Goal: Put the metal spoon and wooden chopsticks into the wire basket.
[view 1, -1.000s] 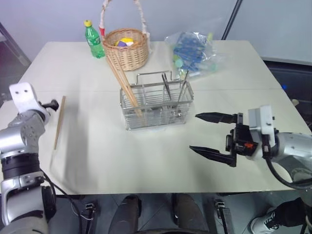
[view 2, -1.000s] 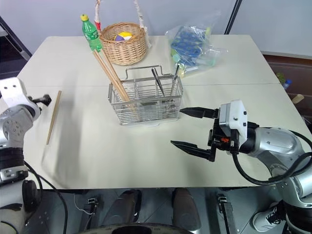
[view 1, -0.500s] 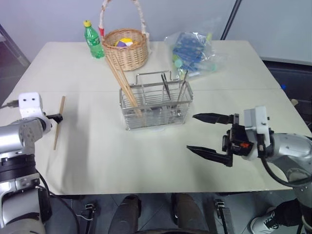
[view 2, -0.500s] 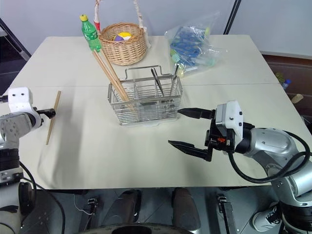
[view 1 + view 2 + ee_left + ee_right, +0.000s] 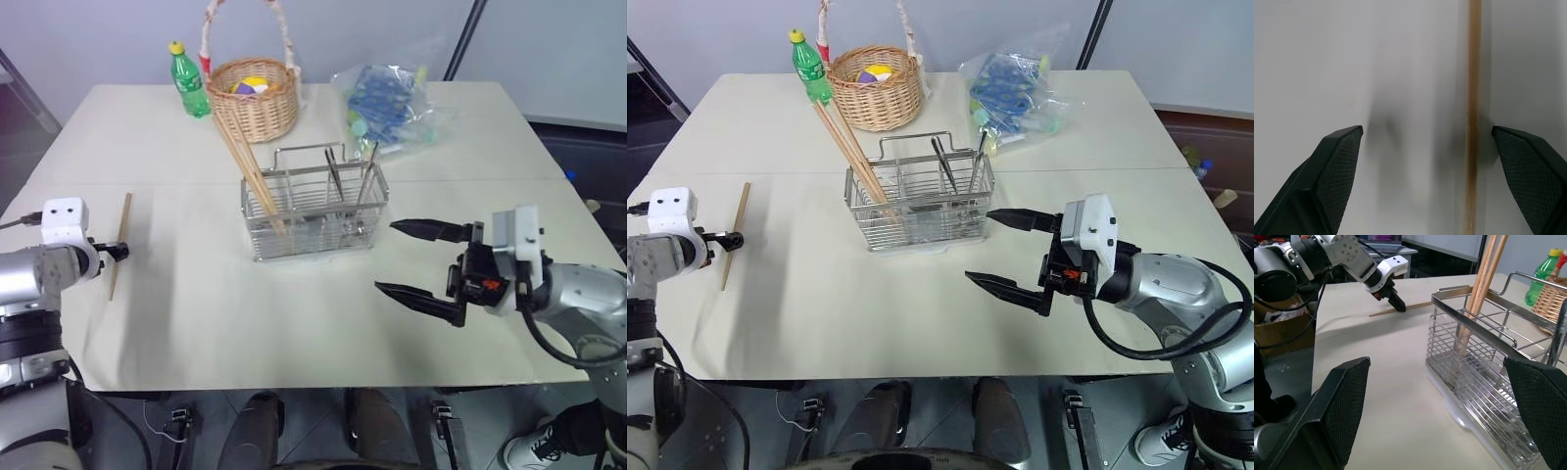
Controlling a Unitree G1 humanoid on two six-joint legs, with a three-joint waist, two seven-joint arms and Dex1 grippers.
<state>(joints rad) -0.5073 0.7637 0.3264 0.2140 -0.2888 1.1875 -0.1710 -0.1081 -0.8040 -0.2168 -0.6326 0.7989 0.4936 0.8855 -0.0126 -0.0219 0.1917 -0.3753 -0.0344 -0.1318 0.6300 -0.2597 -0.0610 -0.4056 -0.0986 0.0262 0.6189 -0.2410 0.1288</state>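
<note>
I need to grab the chopstick around its middle [image 5: 120,245] with my left gripper next. The chopstick [image 5: 125,215] is long and thin, and that grip will keep it balanced.
The wire basket [image 5: 313,211] stands at the table's middle. Three wooden chopsticks [image 5: 250,171] lean in its left end. Two slim metal handles [image 5: 335,168] stand in its right part; I cannot tell whether one is the metal spoon. One loose chopstick [image 5: 119,245] lies flat near the table's left side. My left gripper [image 5: 116,252] hangs open low over it; in the left wrist view the chopstick [image 5: 1472,98] runs between the fingers, close to one fingertip [image 5: 1508,134]. My right gripper [image 5: 385,256] stands open and empty, just right of the basket.
A round wicker basket [image 5: 257,98] with a tall hoop handle, a green bottle [image 5: 191,83] and a plastic bag of blue items [image 5: 387,98] sit along the far side. The table's left edge [image 5: 20,211] is close to the loose chopstick.
My left gripper has sunk toward the table and tipped downward over the loose chopstick. The right gripper has stayed where it was, still open.
</note>
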